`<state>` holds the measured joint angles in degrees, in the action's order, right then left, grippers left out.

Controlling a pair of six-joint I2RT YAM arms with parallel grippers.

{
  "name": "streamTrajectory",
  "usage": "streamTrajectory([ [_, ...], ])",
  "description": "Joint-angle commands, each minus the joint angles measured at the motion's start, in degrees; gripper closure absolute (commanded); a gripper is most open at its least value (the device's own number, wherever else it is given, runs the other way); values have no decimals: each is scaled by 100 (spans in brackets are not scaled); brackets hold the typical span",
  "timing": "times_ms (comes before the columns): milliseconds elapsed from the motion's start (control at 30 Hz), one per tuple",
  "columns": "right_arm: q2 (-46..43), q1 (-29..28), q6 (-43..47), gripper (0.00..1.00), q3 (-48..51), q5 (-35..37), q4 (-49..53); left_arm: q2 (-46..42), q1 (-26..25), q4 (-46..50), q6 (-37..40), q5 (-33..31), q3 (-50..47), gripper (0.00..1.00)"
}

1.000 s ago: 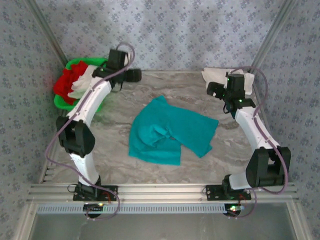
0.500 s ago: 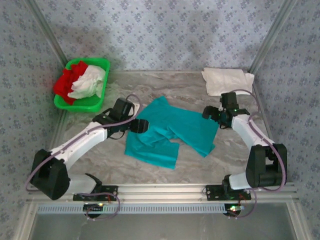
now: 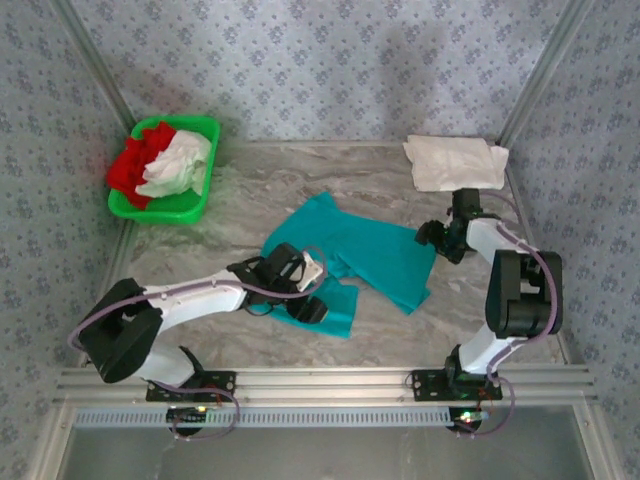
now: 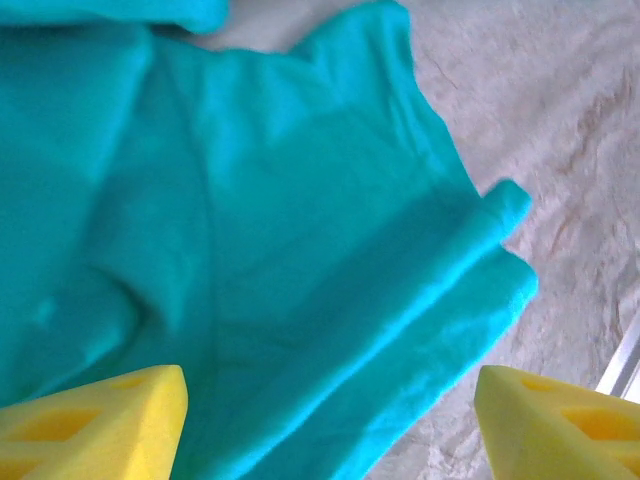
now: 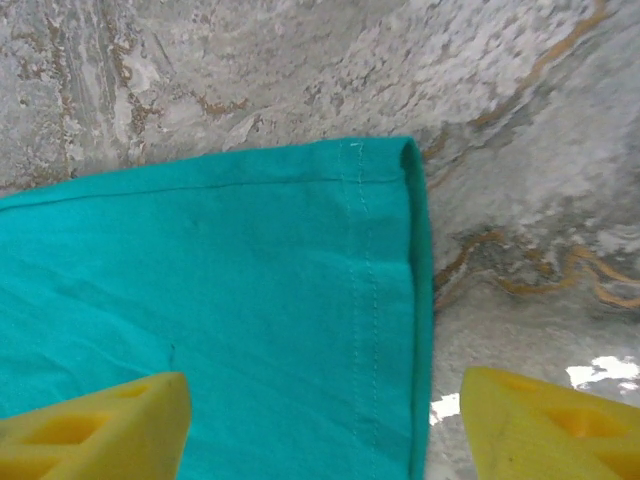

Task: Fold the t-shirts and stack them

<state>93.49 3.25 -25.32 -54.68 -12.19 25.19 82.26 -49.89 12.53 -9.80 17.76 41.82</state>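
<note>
The teal t-shirt [image 3: 365, 250] next needs my left gripper to grab it by its folded near edge [image 3: 317, 324] and drag it straighter for folding, and then my right gripper should take hold of its stitched hem.
A teal t-shirt [image 3: 365, 250] lies crumpled in the middle of the table. My left gripper [image 3: 316, 308] hovers open over its near left edge; in the left wrist view the yellow fingertips [image 4: 95, 420] straddle a folded teal edge [image 4: 300, 300]. My right gripper [image 3: 431, 238] is low at the shirt's right corner, open, and its yellow fingertips [image 5: 545, 425] stand either side of the stitched hem [image 5: 385, 300]. A folded white t-shirt [image 3: 455, 162] lies at the back right. Red [image 3: 130, 165] and white [image 3: 180, 165] shirts are bunched in the basket.
The green plastic basket [image 3: 170, 208] stands at the back left corner. Patterned walls and metal frame posts close in the table on three sides. Bare marbled tabletop [image 3: 200, 250] shows left of the teal shirt and in front of it.
My left arm swung from the basket down to the teal shirt's near left edge. My right arm dropped from the back right to the shirt's right corner, jaws narrowing somewhat. The shirt shifted slightly.
</note>
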Motion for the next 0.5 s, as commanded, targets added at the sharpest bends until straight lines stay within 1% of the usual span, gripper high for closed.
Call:
streamTrajectory([
  [0,150,4,-114,31,88,-358,-184,288,-17,-379,394,221,-16,23],
  [67,145,-21,-146,36,127,-381,-263,461,-93,-464,484,251,9,20],
  [167,216,-23,-114,49,120,-340,-345,741,-182,-643,608,235,40,20],
  [200,254,-4,-99,54,92,-401,-375,841,-180,-649,628,252,77,22],
  [267,340,6,-96,67,50,-502,-456,978,-180,-621,654,220,111,39],
  [300,368,18,-96,72,44,-498,-528,1010,-184,-640,648,129,78,45],
  [333,406,33,-95,79,37,-486,-566,1007,-180,-664,652,33,2,57],
  [367,429,63,-94,85,18,-492,-615,982,-180,-653,646,-66,-64,73],
  [400,446,99,-104,89,-2,-523,-698,932,-184,-632,617,-219,-138,84],
  [433,466,138,-100,93,-39,-540,-730,856,-171,-585,608,-345,-207,87],
  [467,476,173,-104,97,-72,-533,-739,783,-157,-548,589,-437,-258,95],
])
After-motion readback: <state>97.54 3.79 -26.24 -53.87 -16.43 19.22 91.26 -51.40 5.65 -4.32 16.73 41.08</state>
